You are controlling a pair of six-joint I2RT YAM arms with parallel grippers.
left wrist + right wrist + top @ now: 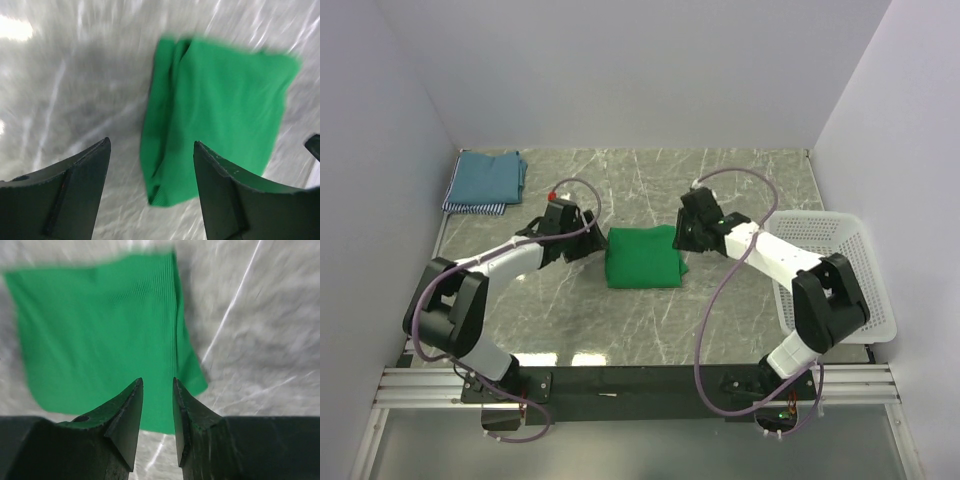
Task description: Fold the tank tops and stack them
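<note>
Next, my left gripper grabs the green tank top by its layered side edge nearest the stack (609, 260) (156, 134), to stack the top still folded.
The bright green tank top (642, 256) lies folded into a rough square at the middle of the table; it also shows in the left wrist view (215, 115) and the right wrist view (100, 335). The teal-blue top (488, 177) lies folded on the striped top (475, 207) at the far left corner. My left gripper (588, 243) hovers at the green top's left edge, open wide and empty (152, 150). My right gripper (688, 235) hovers at its right edge, jaws a narrow gap apart, holding nothing (158, 385).
A white plastic mesh basket (835, 270) stands at the right edge of the table, beside the right arm. White walls close in the marbled table (650, 190) at the back and sides.
</note>
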